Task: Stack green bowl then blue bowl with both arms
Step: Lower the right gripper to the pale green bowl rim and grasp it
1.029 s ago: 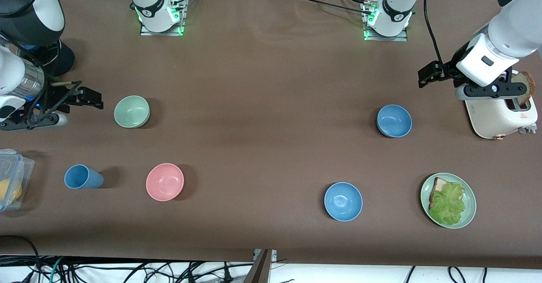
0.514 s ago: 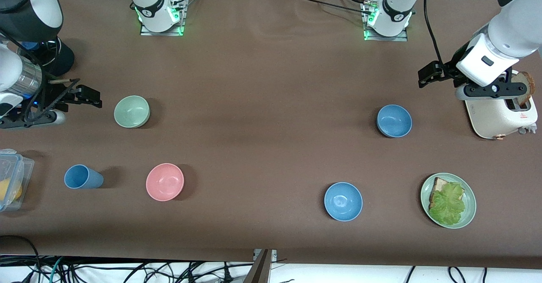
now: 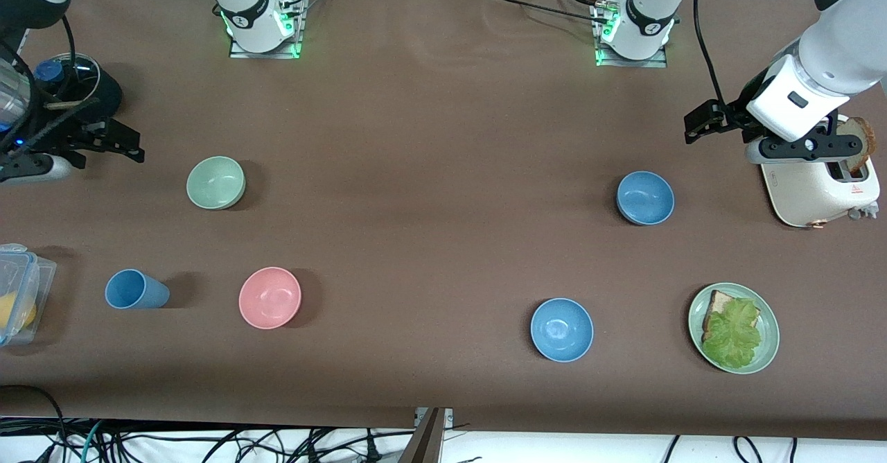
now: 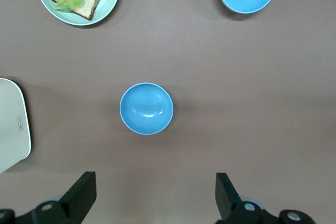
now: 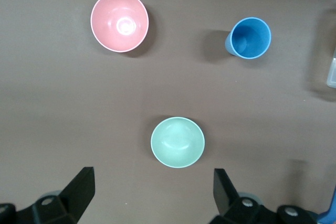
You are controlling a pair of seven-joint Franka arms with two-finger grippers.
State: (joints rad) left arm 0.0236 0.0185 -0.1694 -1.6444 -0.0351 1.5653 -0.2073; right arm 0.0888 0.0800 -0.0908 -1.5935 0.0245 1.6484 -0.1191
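My right gripper grabs the green bowl [image 3: 215, 182] by its rim [image 3: 244, 180] next, to stack it.
The pale green bowl [image 3: 215, 182] sits upright and empty toward the right arm's end of the table, seen too in the right wrist view as the green bowl [image 5: 177, 141]. My right gripper [image 3: 125, 143] hovers open over bare table beside it; the right gripper [image 5: 152, 190] holds nothing. The duller blue bowl [image 3: 645, 197] rests toward the left arm's end and sits mid-frame in the left wrist view as the blue bowl [image 4: 146, 108]. My left gripper [image 3: 695, 123] hangs open and empty over the table beside the toaster, shown from its wrist as the left gripper [image 4: 155, 195].
A pink bowl [image 3: 269, 297], a blue cup [image 3: 136, 290] and a plastic box [image 3: 17, 293] lie nearer the front camera than the green bowl. A brighter blue bowl [image 3: 561, 329], a green plate [image 3: 769, 338] with bread and lettuce, and a white toaster [image 3: 821, 186] surround the blue bowl.
My right arm has drawn back from the green bowl toward its end of the table and the robots' side. The left arm and all bowls have stayed put.
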